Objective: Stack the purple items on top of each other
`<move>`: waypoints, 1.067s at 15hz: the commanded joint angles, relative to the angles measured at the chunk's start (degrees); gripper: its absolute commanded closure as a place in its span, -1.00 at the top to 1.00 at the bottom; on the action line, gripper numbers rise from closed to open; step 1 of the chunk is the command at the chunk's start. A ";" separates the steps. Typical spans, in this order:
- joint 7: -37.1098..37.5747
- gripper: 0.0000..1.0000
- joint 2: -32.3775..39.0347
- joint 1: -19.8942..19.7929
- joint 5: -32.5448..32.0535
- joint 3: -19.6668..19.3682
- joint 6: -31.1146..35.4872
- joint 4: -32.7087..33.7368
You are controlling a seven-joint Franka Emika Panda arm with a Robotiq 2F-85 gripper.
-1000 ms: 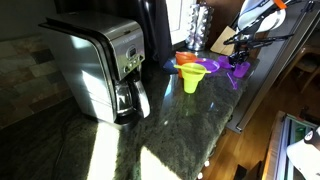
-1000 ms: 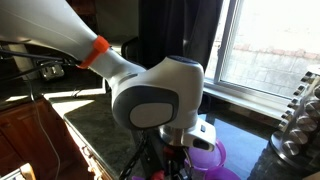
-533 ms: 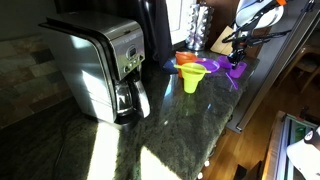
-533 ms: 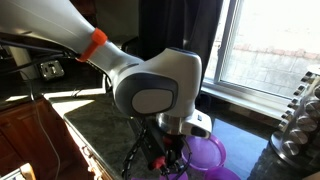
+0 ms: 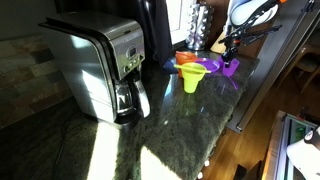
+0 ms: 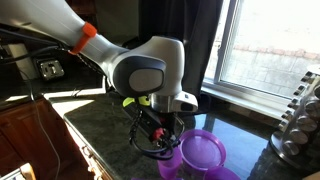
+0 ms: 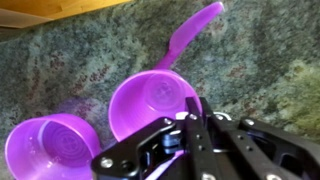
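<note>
The purple cup's far rim (image 7: pixel 150 73) overlaps the purple knife in the wrist view, so it's too early for my gripper to let go of the cup. It should first carry the cup about 9 cm across, toward the yellow cup, and lower it about 2 cm until it stands on open counter.
Two purple cups show in the wrist view. One purple cup (image 7: pixel 148 100) has a purple knife at its far rim, pointing up and right. The other purple cup (image 7: pixel 52 150) stands to the left of that cup on the dark stone counter (image 7: pixel 260 60). My gripper (image 7: pixel 186 118) is shut on the near rim of the cup by the knife. In both exterior views the gripper (image 5: pixel 229 47) (image 6: pixel 163 128) hangs just over the held purple cup (image 5: pixel 230 68) (image 6: pixel 203 152). I cannot tell if that cup is off the counter.
A yellow-green cup (image 5: pixel 194 78) and an orange container (image 5: pixel 186 60) stand close to the purple cups. A steel coffee maker (image 5: pixel 100 68) is further along the counter. A spice rack (image 5: pixel 197 20) (image 6: pixel 300 120) stands by the window. The counter edge (image 5: pixel 245 100) is close.
The arm has swung towards the orange container and the yellow-green cup, carrying the held purple cup with it. More of the held cup's wide top shows from behind the wrist now.
</note>
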 commanded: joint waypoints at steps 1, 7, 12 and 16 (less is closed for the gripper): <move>-4.10 -0.98 -2.37 2.03 0.70 1.52 -1.50 -1.70; -6.23 -0.98 -2.29 4.78 -1.82 4.17 -0.57 -3.84; -5.79 -0.40 -2.50 5.81 -2.59 5.19 0.52 -5.11; -5.81 0.02 -2.81 5.89 -2.31 5.14 0.74 -5.09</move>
